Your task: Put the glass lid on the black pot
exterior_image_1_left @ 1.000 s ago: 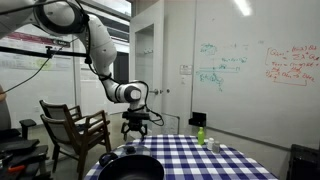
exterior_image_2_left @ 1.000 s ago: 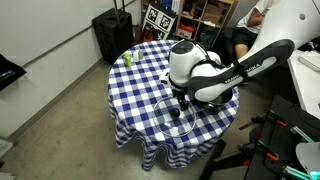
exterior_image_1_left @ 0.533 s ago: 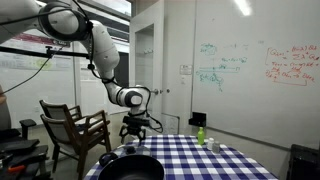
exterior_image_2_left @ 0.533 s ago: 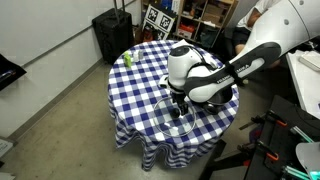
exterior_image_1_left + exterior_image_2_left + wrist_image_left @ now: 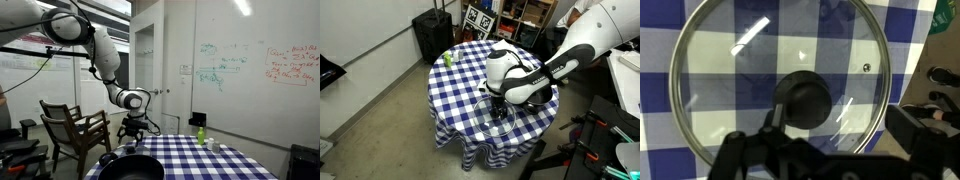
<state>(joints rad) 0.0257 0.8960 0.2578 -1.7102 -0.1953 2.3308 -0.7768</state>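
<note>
My gripper grabs the black centre knob of the glass lid (image 5: 780, 85) from above next, to keep the lid level for the black pot, leaving the lid's edge free.
The glass lid (image 5: 780, 85) lies flat on the checkered tablecloth and fills the wrist view, its black knob (image 5: 803, 100) at the centre. It also shows in an exterior view (image 5: 490, 118) near the table's edge. My gripper (image 5: 830, 145) hangs just above the lid with its fingers wide apart, the knob close in front of them, touching nothing that I can see. It shows in both exterior views (image 5: 135, 128) (image 5: 500, 103). The black pot (image 5: 130, 167) stands at the near edge of the table, beside the lid; in the overhead exterior view my arm mostly hides it.
A small green bottle (image 5: 201, 134) (image 5: 447, 58) stands at the far side of the round table (image 5: 460, 85). A dark wooden chair (image 5: 75, 125) stands beside the table. A black case (image 5: 432, 35) and shelves are on the floor beyond.
My gripper has come down a little closer to the glass lid. The lid, pot and bottle have not moved.
</note>
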